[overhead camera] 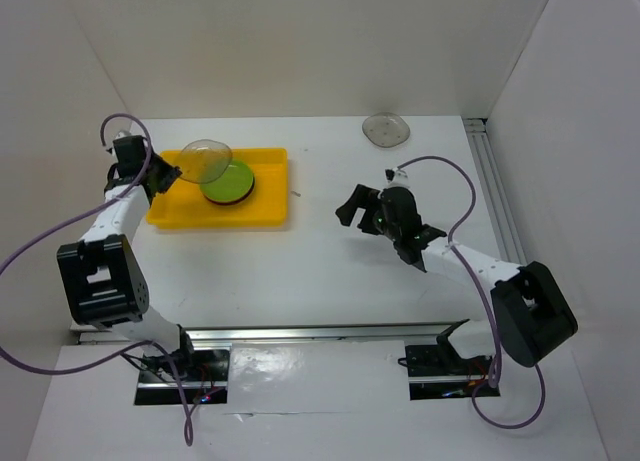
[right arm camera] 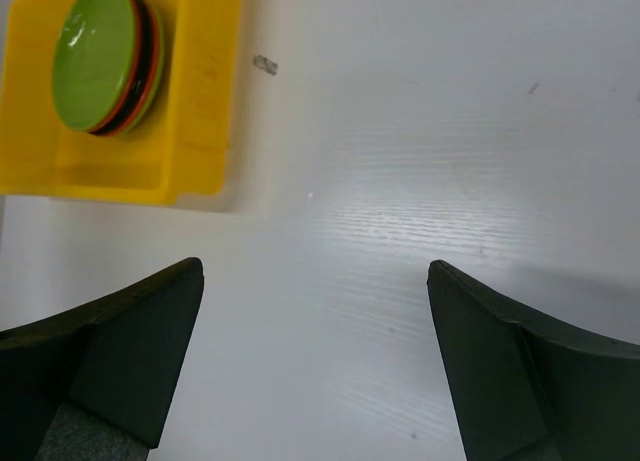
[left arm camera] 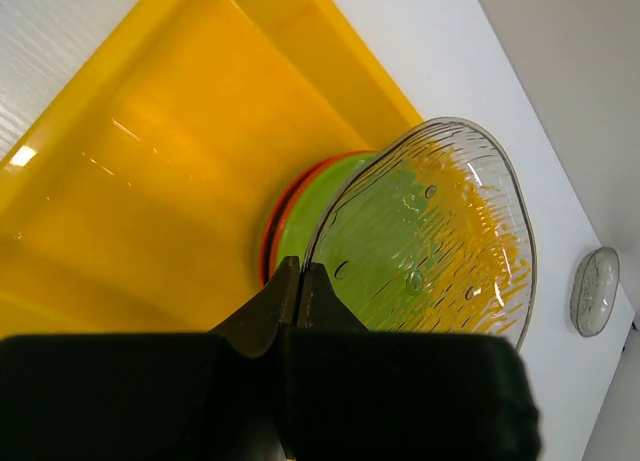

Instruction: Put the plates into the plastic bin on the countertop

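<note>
The clear plate is tilted above the bin [overhead camera: 265,213] and covers only part of the stack, so it would drop short if the left gripper opened now. The left gripper should keep holding the plate, lower it about 6 cm and move it about 3 cm to the right first, then let go.
The yellow plastic bin [overhead camera: 265,213] sits at the back left of the white countertop [overhead camera: 330,271]. A stack of plates [overhead camera: 230,185] lies in it, lime green on top, orange and black edges below. My left gripper [overhead camera: 168,171] is shut on the rim of a clear plate [overhead camera: 205,160], held tilted above the bin beside the stack. In the left wrist view the clear plate [left arm camera: 440,241] is pinched at its edge by the gripper [left arm camera: 300,281]. A second clear plate [overhead camera: 386,129] lies at the back wall. My right gripper [overhead camera: 358,210] is open and empty over mid-table.
White walls enclose the back and sides. A metal rail [overhead camera: 498,196] runs along the right edge. A tiny scrap [right arm camera: 265,64] lies just right of the bin. The stack also shows in the right wrist view [right arm camera: 100,56].
</note>
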Robot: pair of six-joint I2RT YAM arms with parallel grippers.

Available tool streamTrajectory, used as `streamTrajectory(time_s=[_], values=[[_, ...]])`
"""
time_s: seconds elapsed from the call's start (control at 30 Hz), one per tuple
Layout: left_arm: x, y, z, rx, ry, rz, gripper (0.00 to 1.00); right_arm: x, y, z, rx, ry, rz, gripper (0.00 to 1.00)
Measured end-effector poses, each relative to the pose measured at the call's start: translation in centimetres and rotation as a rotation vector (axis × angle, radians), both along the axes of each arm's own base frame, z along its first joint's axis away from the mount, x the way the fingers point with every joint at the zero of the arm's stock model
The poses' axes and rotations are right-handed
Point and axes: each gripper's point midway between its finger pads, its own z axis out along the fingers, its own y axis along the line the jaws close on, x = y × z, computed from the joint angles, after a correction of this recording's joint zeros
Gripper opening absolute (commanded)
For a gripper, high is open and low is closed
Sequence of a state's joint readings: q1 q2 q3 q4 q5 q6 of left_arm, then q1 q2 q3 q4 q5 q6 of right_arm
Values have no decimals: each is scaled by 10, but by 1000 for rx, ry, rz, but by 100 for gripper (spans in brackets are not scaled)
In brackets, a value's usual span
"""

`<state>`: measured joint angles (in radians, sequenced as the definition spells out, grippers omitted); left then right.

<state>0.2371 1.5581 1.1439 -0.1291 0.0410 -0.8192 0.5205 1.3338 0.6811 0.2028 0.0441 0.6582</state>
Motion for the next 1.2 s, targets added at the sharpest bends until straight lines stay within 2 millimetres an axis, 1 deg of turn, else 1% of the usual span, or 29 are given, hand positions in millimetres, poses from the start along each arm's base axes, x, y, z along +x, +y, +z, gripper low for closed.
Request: streamTrajectory(time_s=[0.03, 0.1, 0.2, 0.33, 0.47, 0.5, 0.53, 0.57, 0.6, 0.63, 0.7, 0.73, 0.77, 0.87, 0.9, 0.93, 1.0, 1.03, 1.07, 1.1, 1.13, 1.2], values=[[4, 3, -5, -16, -2, -2, 0, 0, -5, -4, -5, 7, -9, 100], [7, 8, -22, -43, 19, 4, 0, 3, -14, -8, -7, 16, -30, 100], [4, 4, -43, -83, 49, -9, 0, 9, -23, -8, 0, 8, -51, 100], [8, -4, -52, -116, 50, -49, 0, 16, -38, -8, 6, 5, -86, 100], [12, -17, -60, -126, 59, -87, 1, 23, -64, -16, 13, 23, -142, 100], [12, -21, -61, -127, 62, -96, 6, 24, -70, -18, 15, 28, -155, 100], [13, -24, -62, -127, 65, -103, 23, 25, -75, -20, 19, 33, -164, 100], [13, -28, -64, -127, 69, -114, 32, 25, -79, -21, 23, 36, -172, 100], [13, -32, -65, -129, 72, -123, 45, 25, -82, -22, 25, 39, -177, 100], [13, -34, -65, -130, 75, -127, 68, 25, -83, -23, 27, 41, -177, 100], [13, -35, -65, -132, 76, -131, 73, 24, -84, -24, 31, 45, -172, 100], [14, -35, -64, -133, 74, -130, 77, 24, -84, -24, 33, 45, -171, 100], [14, -34, -62, -133, 71, -130, 85, 25, -84, -23, 38, 44, -167, 100], [17, -34, -58, -129, 59, -131, 87, 27, -91, -22, 50, 45, -176, 100], [17, -34, -57, -128, 58, -129, 91, 29, -96, -22, 60, 48, -185, 100], [15, -35, -55, -124, 62, -127, 93, 32, -103, -22, 71, 53, -203, 100], [10, -36, -47, -104, 66, -118, 98, 42, -119, -23, 95, 62, -251, 100], [7, -38, -41, -85, 66, -113, 100, 50, -129, -29, 109, 78, -276, 100], [3, -43, -31, -66, 61, -113, 100, 60, -140, -35, 125, 93, -301, 100], [-1, -52, -18, -44, 44, -123, 100, 71, -152, -45, 135, 119, -332, 100], [-4, -63, -1, -22, 14, -145, 100, 83, -165, -59, 144, 148, -361, 100], [-10, -84, 32, 14, -58, -191, 100, 107, -184, -84, 167, 200, -399, 100]])
